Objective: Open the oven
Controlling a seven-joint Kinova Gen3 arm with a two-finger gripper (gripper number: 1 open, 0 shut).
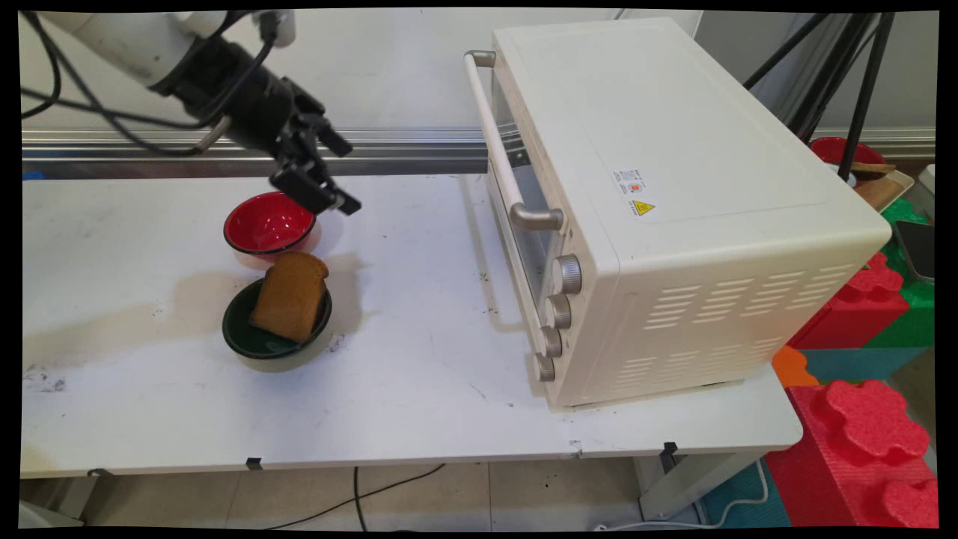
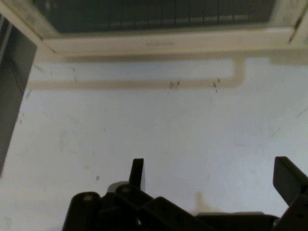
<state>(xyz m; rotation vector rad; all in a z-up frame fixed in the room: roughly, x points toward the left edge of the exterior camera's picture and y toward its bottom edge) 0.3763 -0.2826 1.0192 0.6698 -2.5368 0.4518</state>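
The gripper will close empty next and hook its shut fingers behind the cream handle bar (image 1: 495, 135) of the shut toaster oven's door, to open the oven (image 1: 658, 202).
My black gripper (image 1: 346, 174) hangs open and empty above the table, just right of and above a red bowl (image 1: 269, 224). In front of the red bowl stands a dark green bowl (image 1: 274, 337) with a brown slice of bread (image 1: 290, 296) leaning in it. In the hand view the gripper (image 2: 211, 175) points toward the cream toaster oven (image 2: 163, 24), with its two fingers wide apart over bare white table (image 2: 144, 125). The oven (image 1: 658, 202) stands at the right with its door shut, handle (image 1: 501, 142) and several knobs facing the gripper.
A metal rail (image 1: 404, 157) runs along the table's back edge. Red and green foam blocks (image 1: 868, 419) sit on the floor at the right. Black tripod legs (image 1: 861, 82) and a red bowl (image 1: 842, 152) stand behind the oven.
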